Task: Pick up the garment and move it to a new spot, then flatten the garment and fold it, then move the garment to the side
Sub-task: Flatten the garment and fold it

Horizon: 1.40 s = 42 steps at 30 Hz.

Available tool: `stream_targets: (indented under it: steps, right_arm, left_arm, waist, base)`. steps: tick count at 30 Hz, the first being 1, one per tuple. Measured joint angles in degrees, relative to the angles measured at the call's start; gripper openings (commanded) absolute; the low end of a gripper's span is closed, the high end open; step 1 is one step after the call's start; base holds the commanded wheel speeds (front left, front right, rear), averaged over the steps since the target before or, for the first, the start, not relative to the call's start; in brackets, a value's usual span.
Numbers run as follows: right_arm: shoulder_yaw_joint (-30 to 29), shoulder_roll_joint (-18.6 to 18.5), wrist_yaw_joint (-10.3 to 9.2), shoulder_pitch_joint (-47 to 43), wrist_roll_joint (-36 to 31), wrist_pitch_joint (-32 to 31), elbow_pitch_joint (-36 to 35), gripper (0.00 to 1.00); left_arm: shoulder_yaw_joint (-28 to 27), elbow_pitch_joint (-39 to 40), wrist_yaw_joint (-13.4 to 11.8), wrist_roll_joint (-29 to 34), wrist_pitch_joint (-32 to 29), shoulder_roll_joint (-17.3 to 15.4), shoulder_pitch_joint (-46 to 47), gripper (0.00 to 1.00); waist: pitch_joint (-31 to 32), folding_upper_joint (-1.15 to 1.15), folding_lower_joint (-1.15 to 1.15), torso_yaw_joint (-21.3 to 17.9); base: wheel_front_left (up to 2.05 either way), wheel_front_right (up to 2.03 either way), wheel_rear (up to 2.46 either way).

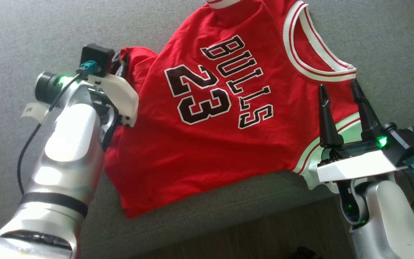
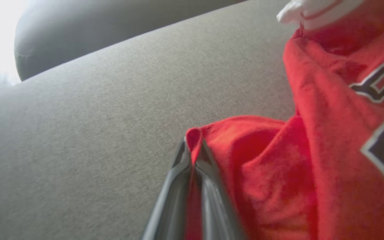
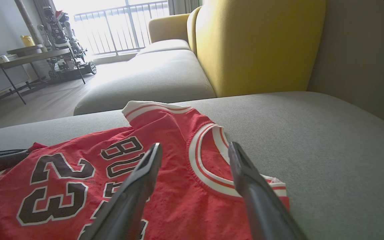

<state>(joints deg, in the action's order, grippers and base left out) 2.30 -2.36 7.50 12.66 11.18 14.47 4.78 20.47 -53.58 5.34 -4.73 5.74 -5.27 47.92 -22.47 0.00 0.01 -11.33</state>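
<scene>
My right gripper is about to grab the jersey by its loose white edge (image 1: 316, 181), which sags in ripples, because the jersey's red front (image 1: 240, 149) lies flat on the seat.
The garment (image 1: 228, 118) is a red sleeveless jersey with "BULLS 23" in black and white trim, spread across a grey sofa seat (image 1: 31, 36). At its left edge my left gripper (image 2: 193, 146) is shut on a raised fold of the red cloth (image 2: 245, 160); in the head view the left wrist (image 1: 110, 90) covers those fingers. Over the jersey's white-trimmed armhole at the right, my right gripper (image 1: 338, 88) stands open with nothing between its fingers. The right wrist view has those fingers (image 3: 145, 173) spread above the jersey's neck trim (image 3: 208, 160).
The seat's front edge runs across the bottom of the head view, with wooden floor (image 1: 264, 233) below it. A yellow back cushion (image 3: 255, 43) stands behind the seat, another grey seat (image 3: 152, 80) beyond it, and a side table (image 3: 32, 55) far left.
</scene>
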Motion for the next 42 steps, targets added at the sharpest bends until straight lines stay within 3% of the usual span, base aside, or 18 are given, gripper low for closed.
stream_targets:
  steps: [6, 11, 16, 21, 22, 23, 24, 35, 42]
  right_arm:
    - [0.2, 0.0, 0.00, 0.0, 0.6, 0.0, 0.1, 1.00]
    - [0.3, 0.0, 0.00, 1.1, 1.2, 0.0, 0.0, 1.00]
    - [1.4, 0.0, 0.00, 3.6, 2.4, 0.0, -0.8, 1.00]
    - [2.2, 0.0, 0.00, 4.6, 3.5, 0.0, -0.9, 1.00]
    - [2.4, 0.0, 0.00, 4.6, 3.6, 0.0, -0.9, 1.00]
    - [2.5, 0.0, 0.00, 4.6, 3.6, 0.0, -0.9, 1.00]
    - [2.7, 0.0, 0.00, 4.6, 3.6, 0.0, -0.9, 1.00]
    - [1.7, 0.0, 0.00, 5.6, 3.1, 0.0, -0.5, 1.00]
    - [-2.0, -0.1, 0.00, 4.1, 0.4, 0.0, -0.5, 1.00]
  left_arm:
    - [-2.5, 0.7, -4.1, -1.4, 4.5, -1.7, 1.4, 0.00]
    - [-4.6, 2.7, -6.4, -1.6, 5.5, -4.5, 8.0, 0.00]
    - [-5.7, 3.5, -7.7, -1.5, 5.4, -7.2, 15.6, 0.00]
    - [-5.9, -0.3, -8.0, -1.1, 1.4, -9.7, 18.2, 0.00]
    - [-5.8, -1.4, -8.2, -0.9, 0.8, -10.0, 18.2, 0.27]
    - [-5.8, -2.4, -8.5, -0.9, 0.5, -10.1, 18.1, 0.69]
    - [-5.8, -3.4, -8.5, -0.9, 0.4, -10.2, 18.2, 1.00]
    - [-6.2, -5.0, -9.7, -2.2, 7.5, -10.5, 17.9, 1.00]
    - [-8.1, 8.3, -9.6, -5.0, 8.6, -9.8, 7.9, 1.00]
  waist:
    - [0.2, 0.00, 0.00, 0.1]
    - [-1.1, 0.00, 0.00, 0.0]
    - [-3.1, 0.00, 0.00, -0.4]
    - [-4.8, 0.00, 0.00, -1.1]
    - [-5.1, 0.00, 0.00, -1.3]
    - [-5.3, 0.00, 0.00, -1.4]
    - [-5.5, 0.00, 0.00, -1.5]
    - [-3.1, 0.00, 0.00, -0.3]
    - [2.4, 0.00, 0.00, 2.4]
  base:
    - [0.00, 0.00, 0.00]
    - [0.00, 0.00, 0.00]
    - [0.00, 0.00, 0.00]
    - [0.00, 0.00, 0.00]
    - [0.00, 0.00, 0.00]
    - [0.00, 0.00, 0.00]
    - [0.00, 0.00, 0.00]
    - [0.00, 0.00, 0.00]
    - [0.00, 0.00, 0.00]
